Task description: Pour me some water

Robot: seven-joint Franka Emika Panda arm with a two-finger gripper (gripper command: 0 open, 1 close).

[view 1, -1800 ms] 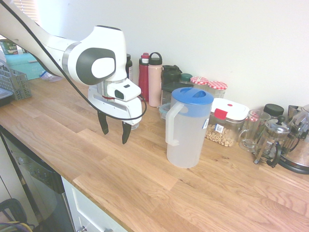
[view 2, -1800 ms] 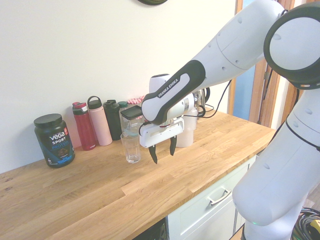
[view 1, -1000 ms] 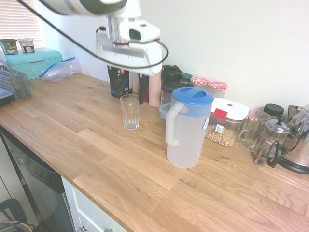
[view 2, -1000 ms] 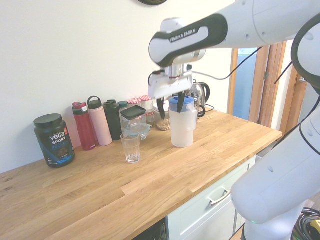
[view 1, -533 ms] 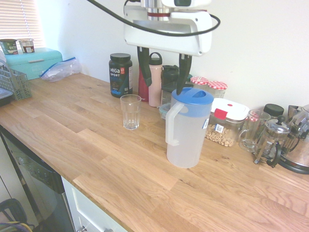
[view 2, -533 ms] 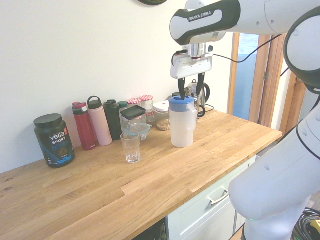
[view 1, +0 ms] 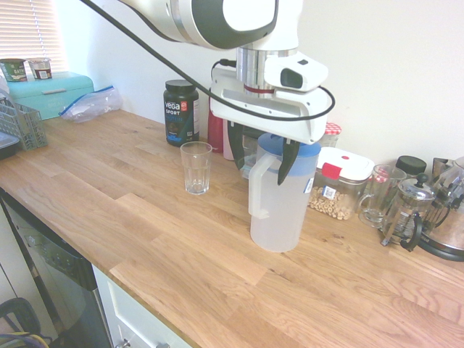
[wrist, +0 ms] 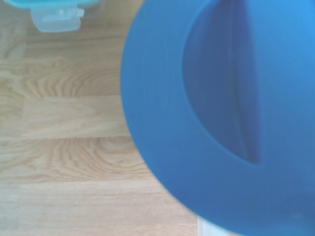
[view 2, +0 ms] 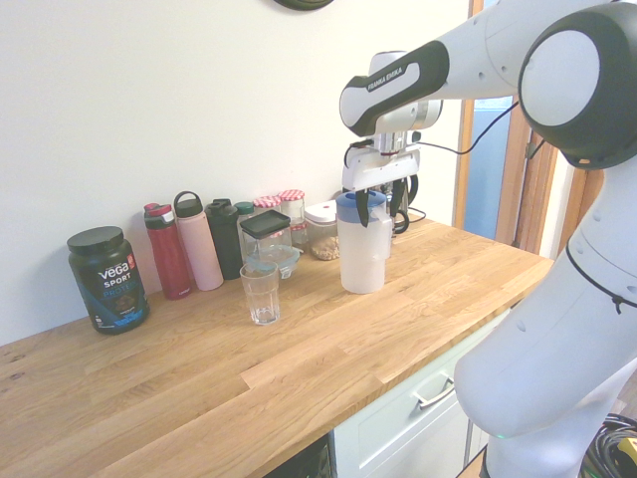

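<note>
The pitcher's round body is wider than the gap between my open fingers. I need to grab the pitcher by its narrow handle next, so that it can pour.
A translucent water pitcher with a blue lid stands on the wooden counter, its handle facing the counter's front edge. My gripper is open and lowered over the pitcher's top. One dark finger is on each side of the handle's upper end, and neither is pressed to it. In the second exterior view the gripper sits at the lid of the pitcher, with the glass to its left. The blue lid fills most of the wrist view.
Behind the glass by the wall stand a black protein tub, a red bottle, a pink bottle and jars. Right of the pitcher are a cereal container, a glass mug, a French press and a kettle.
The gripper has risen from low down near the glass, moved over to the pitcher and dipped to lid height, so its open fingers now flank the handle's top. Pitcher and glass have not moved.
</note>
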